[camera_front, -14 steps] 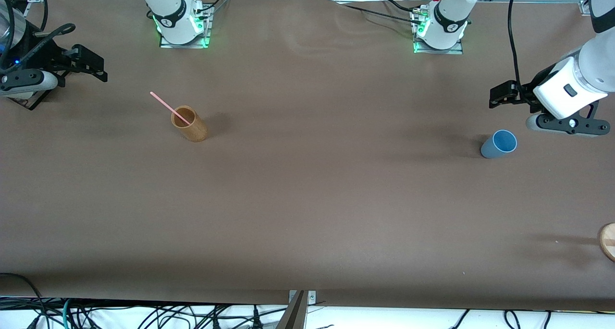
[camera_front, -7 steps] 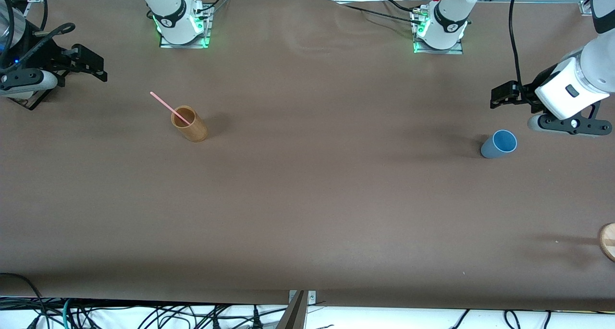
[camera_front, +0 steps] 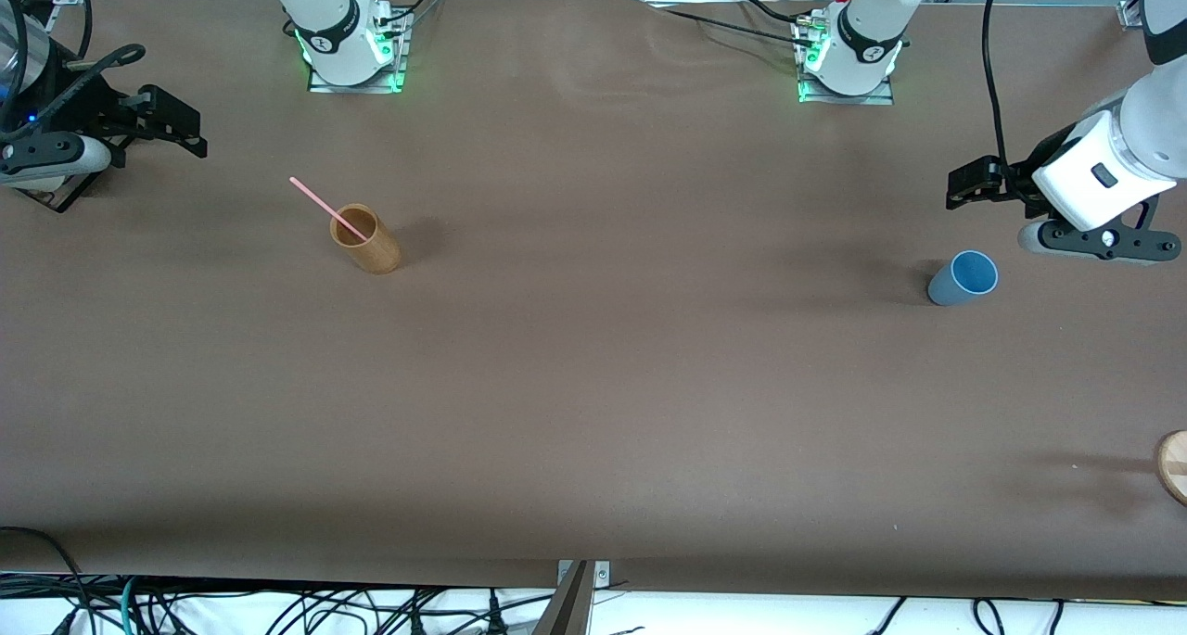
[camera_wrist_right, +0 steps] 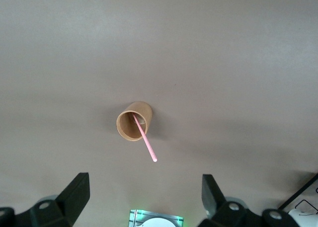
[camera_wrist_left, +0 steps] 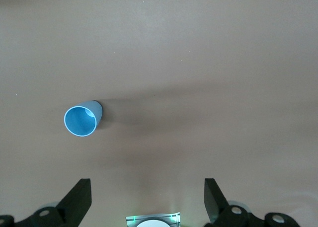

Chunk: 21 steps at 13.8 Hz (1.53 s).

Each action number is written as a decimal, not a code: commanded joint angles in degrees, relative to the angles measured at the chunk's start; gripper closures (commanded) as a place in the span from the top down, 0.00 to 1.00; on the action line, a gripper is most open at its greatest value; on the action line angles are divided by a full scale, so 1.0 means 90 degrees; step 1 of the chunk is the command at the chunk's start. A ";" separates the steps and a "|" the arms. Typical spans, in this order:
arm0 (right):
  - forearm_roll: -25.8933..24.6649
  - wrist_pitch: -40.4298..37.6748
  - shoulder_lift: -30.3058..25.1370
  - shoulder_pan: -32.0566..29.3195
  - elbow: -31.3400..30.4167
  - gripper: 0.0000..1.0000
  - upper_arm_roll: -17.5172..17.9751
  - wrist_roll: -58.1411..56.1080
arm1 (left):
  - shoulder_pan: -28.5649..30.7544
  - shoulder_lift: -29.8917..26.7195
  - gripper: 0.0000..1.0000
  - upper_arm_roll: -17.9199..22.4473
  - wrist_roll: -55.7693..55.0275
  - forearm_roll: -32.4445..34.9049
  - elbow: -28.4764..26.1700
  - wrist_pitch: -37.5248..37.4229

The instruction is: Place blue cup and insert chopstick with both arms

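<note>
My left gripper needs to pick up the blue cup by its rim (camera_front: pixel 953 269) next, so that the cup's opening stays free to take in the pink chopstick (camera_front: pixel 320 204).
The blue cup (camera_front: pixel 963 279) stands upright on the brown table near the left arm's end, its mouth facing up; the left wrist view also shows the blue cup (camera_wrist_left: pixel 82 120). My left gripper (camera_front: pixel 960 185) hangs open and empty over bare table beside the cup, with the left gripper (camera_wrist_left: pixel 146 199) not touching it. The pink chopstick (camera_front: pixel 320 204) leans inside a tan wooden cup (camera_front: pixel 364 239) toward the right arm's end. My right gripper (camera_front: pixel 190 133) waits open over that end of the table. In the right wrist view the chopstick (camera_wrist_right: pixel 145 142) sticks out of the wooden cup (camera_wrist_right: pixel 134 120), ahead of the right gripper (camera_wrist_right: pixel 144 197).
A round wooden piece (camera_front: pixel 1173 465) pokes in at the table's edge at the left arm's end, nearer to the front camera than the blue cup. Cables hang below the table's front edge (camera_front: pixel 575 575). The arm bases (camera_front: pixel 352 51) stand at the back.
The left arm's hand has shifted very slightly over the table by the blue cup. The right arm, both cups and the chopstick have not moved.
</note>
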 commanded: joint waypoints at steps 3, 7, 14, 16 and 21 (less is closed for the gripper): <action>0.0069 -0.0117 -0.0079 0.0004 0.0058 1.00 -0.0012 -0.0062 | 0.0185 0.0088 1.00 -0.0066 0.0059 0.0380 0.0031 -0.0034; 0.0069 -0.0117 -0.0070 0.0004 0.0048 1.00 -0.0012 -0.0062 | 0.0498 0.0020 1.00 -0.0076 0.0098 0.0450 -0.1207 0.1400; 0.0069 -0.0078 -0.0021 -0.0006 -0.0098 1.00 -0.0032 -0.0062 | 0.1055 -0.0302 1.00 -0.0124 0.0127 0.0870 -0.3882 0.3849; 0.0069 -0.0039 -0.0011 -0.0006 -0.0206 1.00 -0.0042 -0.0062 | 0.1239 -0.0264 1.00 -0.0115 0.0137 0.0879 -0.4557 0.4816; 0.0030 0.0039 0.0203 -0.0006 -0.0245 1.00 -0.0051 -0.0052 | 0.1493 0.0341 0.81 -0.0095 0.0098 0.1309 -0.5351 0.6051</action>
